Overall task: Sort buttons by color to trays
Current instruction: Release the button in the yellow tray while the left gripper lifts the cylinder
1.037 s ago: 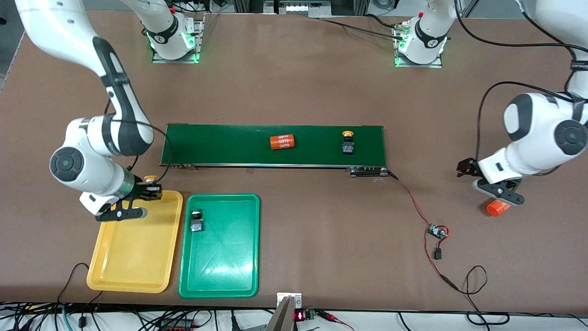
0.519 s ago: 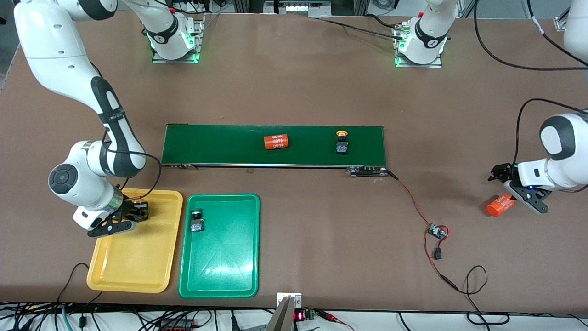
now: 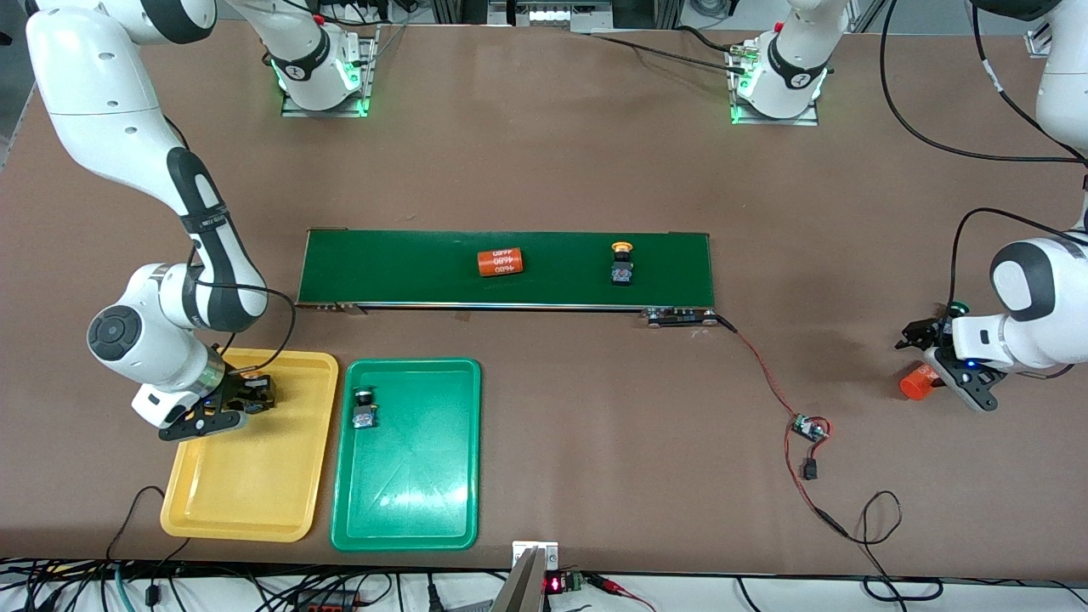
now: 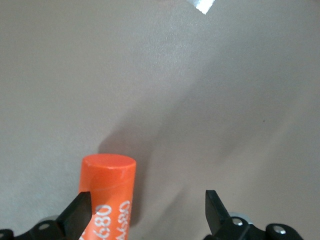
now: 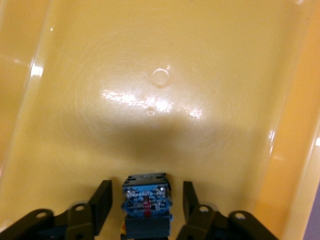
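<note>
The orange cylinder has to get onto the green conveyor belt [image 3: 408, 268] for sorting, so I should grab its printed body with my left gripper next.
My right gripper [image 3: 246, 396] [image 5: 147, 192] is low in the yellow tray [image 3: 246, 476] [image 5: 160, 100], open. A yellow-capped button [image 5: 146, 200] lies between the fingers with a gap on each side. In the green tray [image 3: 408, 497] beside it sits a green-capped button [image 3: 365, 409]. Another yellow-capped button [image 3: 622, 262] stands on the dark green conveyor belt [image 3: 408, 268]. My left gripper [image 3: 935, 361] [image 4: 147, 205] is open, low over the table at the left arm's end, with an orange cylinder [image 3: 914, 384] [image 4: 107, 185] by one finger.
A second orange cylinder [image 3: 499, 262] with white print lies on the belt. A red and black wire runs from the belt's end to a small circuit board [image 3: 807, 427] on the table. Cables lie along the table's front edge.
My right gripper came down into the yellow tray and opened off the yellow button. The left arm swung toward its end of the table. Things on the belt drifted toward the right arm's end.
</note>
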